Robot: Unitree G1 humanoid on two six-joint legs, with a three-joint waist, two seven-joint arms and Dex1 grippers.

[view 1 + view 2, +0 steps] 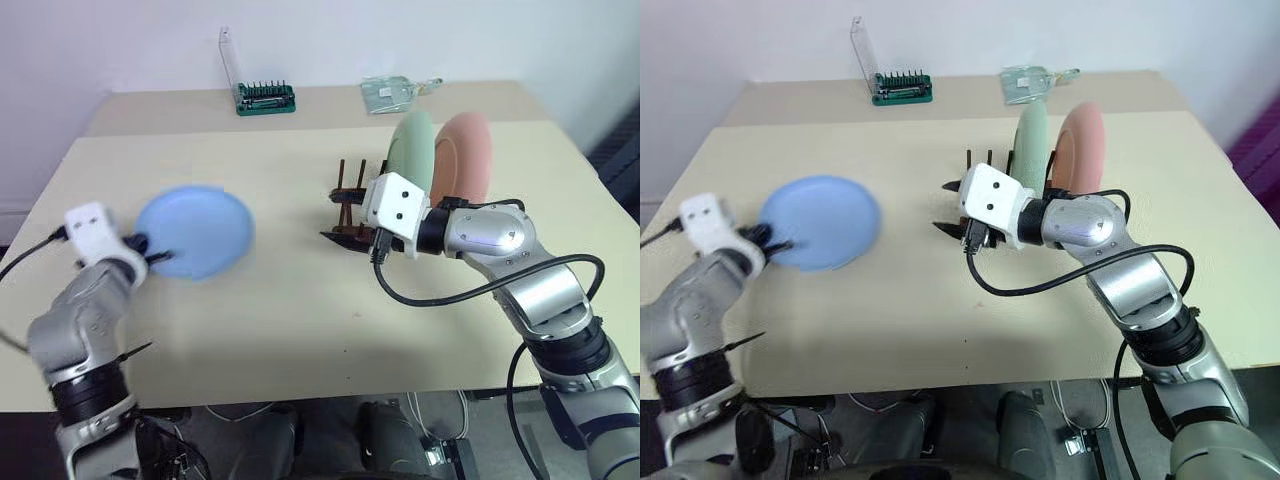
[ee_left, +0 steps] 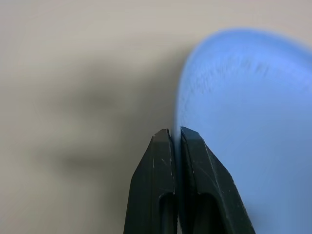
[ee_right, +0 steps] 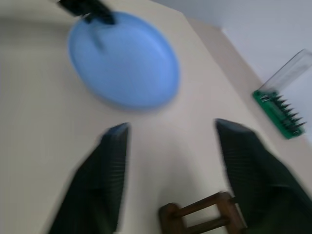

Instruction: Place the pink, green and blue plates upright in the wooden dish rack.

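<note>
The robot's right gripper should grab the blue plate [image 1: 197,231] by the free rim [image 1: 248,243] across from the left gripper, whose fingers already cover the other side of the plate's rim.
The blue plate [image 1: 197,231] is over the left part of the table [image 1: 300,300]. My left gripper [image 2: 176,136] is shut on the plate's rim, the thin edge pinched between both fingers. The green plate [image 1: 411,148] and the pink plate [image 1: 465,155] stand upright side by side in the wooden dish rack [image 1: 351,203], right of the table's middle. My right gripper [image 3: 171,126] is open with nothing between its fingers. It hovers at the rack's near left end and points toward the blue plate [image 3: 124,61].
A green bit case [image 1: 265,98] with its clear lid raised and a clear plastic package [image 1: 393,93] lie on a second table at the back. Black cables hang from both arms. The table's front edge runs close below the arms.
</note>
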